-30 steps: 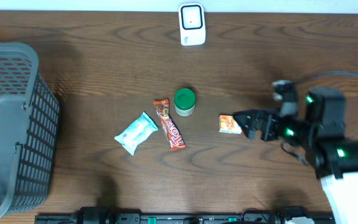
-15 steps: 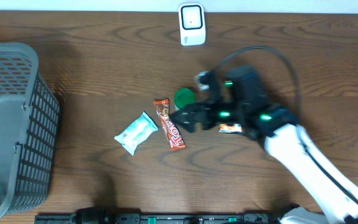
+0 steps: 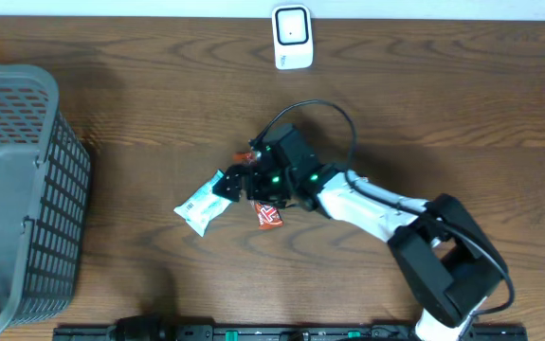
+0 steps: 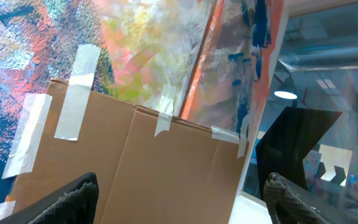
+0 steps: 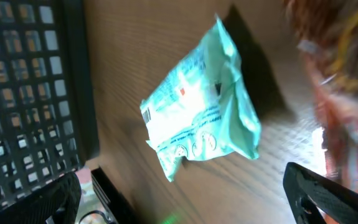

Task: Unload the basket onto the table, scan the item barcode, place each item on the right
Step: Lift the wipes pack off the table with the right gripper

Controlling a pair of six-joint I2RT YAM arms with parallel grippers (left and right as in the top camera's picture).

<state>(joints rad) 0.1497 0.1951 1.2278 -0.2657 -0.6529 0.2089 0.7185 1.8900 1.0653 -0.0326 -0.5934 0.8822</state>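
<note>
My right gripper picks up the mint-green packet by the end away from its barcode [image 3: 217,195] [image 5: 233,111] next, since this leaves the barcode uncovered to scan.
A mint-green packet [image 3: 206,202] lies flat on the wooden table, left of centre. In the right wrist view the packet [image 5: 197,118] fills the middle, with a small barcode at its left end. My right gripper [image 3: 232,182] hovers over the packet's right end, its arm stretched across a red candy bar [image 3: 268,215]. The right gripper [image 5: 182,193] is open with nothing between its fingers. The white scanner [image 3: 292,38] stands at the back edge. My left gripper [image 4: 182,193] is open and empty, facing cardboard, and does not show in the overhead view.
A grey mesh basket [image 3: 16,189] stands at the table's left edge, also seen as the basket [image 5: 29,74] behind the packet. The blurred candy bar [image 5: 347,81] lies at the right of the wrist view. My right arm hides whatever lies beneath it.
My right arm has swept left from the table's right side, past an orange packet and a green-lidded jar, to the mint-green packet. Its gripper stayed open.
</note>
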